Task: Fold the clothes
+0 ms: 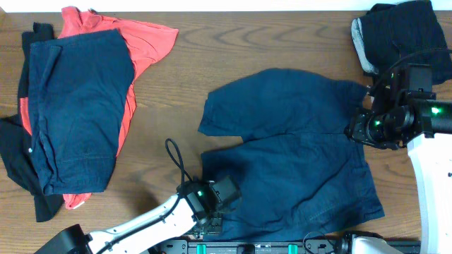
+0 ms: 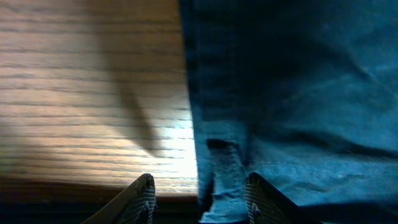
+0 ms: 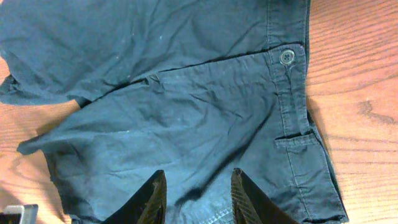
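Note:
My left gripper is to pick up the dark navy shorts (image 1: 289,162) next, by the edge at their near corner, and then fold that side across the rest.
Dark navy shorts (image 1: 289,162) lie spread flat in the middle of the table, one of the clothes. My left gripper (image 1: 212,220) is at their near left corner. In the left wrist view it (image 2: 200,180) is open, straddling the cloth's left edge (image 2: 214,168), one finger over wood and one over fabric. My right gripper (image 1: 352,131) is at the shorts' right edge. It (image 3: 198,175) is open high over the navy cloth (image 3: 155,93), with a crease between its fingers, near the waistband button (image 3: 286,56).
A pile at the far left holds a folded navy garment (image 1: 78,113) over a coral-red shirt (image 1: 145,42) and black cloth (image 1: 14,159). Black (image 1: 406,32) and grey (image 1: 361,42) pieces lie at the back right corner. The table's near edge runs just below my left gripper.

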Controlling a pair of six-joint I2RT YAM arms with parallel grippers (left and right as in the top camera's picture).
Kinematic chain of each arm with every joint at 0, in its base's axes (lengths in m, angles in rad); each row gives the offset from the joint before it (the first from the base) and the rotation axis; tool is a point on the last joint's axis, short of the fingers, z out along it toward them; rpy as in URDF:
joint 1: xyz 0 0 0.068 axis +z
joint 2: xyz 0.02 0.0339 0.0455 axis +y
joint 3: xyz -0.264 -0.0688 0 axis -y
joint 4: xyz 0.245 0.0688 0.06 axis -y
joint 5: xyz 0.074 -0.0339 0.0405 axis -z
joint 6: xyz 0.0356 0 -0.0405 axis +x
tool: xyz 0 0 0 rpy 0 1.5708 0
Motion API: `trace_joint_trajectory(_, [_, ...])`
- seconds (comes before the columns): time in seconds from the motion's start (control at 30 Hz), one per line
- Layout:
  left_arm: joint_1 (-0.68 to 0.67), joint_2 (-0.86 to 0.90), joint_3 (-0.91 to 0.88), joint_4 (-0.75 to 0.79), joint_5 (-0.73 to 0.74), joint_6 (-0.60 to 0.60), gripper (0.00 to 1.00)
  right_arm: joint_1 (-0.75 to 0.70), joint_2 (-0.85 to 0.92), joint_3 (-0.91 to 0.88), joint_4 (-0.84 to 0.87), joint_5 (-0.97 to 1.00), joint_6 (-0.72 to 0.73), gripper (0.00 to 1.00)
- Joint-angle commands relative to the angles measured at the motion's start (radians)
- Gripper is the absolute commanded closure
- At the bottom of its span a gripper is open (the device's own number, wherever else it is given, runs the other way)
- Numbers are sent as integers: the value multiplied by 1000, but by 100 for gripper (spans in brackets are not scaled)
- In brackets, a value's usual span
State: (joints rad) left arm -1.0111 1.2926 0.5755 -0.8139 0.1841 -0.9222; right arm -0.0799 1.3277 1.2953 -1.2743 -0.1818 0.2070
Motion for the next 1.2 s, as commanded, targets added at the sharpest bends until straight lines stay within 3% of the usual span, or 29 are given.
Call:
trace_joint_trajectory(0.0, [-27,0,-3,15,32,-41,51,-17,4,17,8,6,-14,66])
trace_joint_trajectory(0.23, [-115,1,-5,86,29,-70,51,-17,5,17,14,6,-14,66])
trace_joint_trajectory(0.5, [-120,8,-51,103,10,-188,51,-17,5,17,14,5,-14,66])
trace_joint_trajectory(0.7, [-120,19,-76,152,13,-198,52,-17,5,17,15,-6,-14,66])
trace_joint_trajectory(0.77, [-120,21,-77,163,13,-198,68,-17,5,17,15,-6,-14,66])
trace_joint_trajectory(0.83, [-120,20,-77,175,12,-198,94,-17,5,17,16,-6,-13,66])
trace_joint_trajectory(1.0, [-81,13,-74,179,13,-188,94,-17,5,17,19,-6,-13,66])
trace_joint_trajectory(1.17, [69,-40,-53,137,13,-42,94,-17,5,17,18,-10,-13,66])
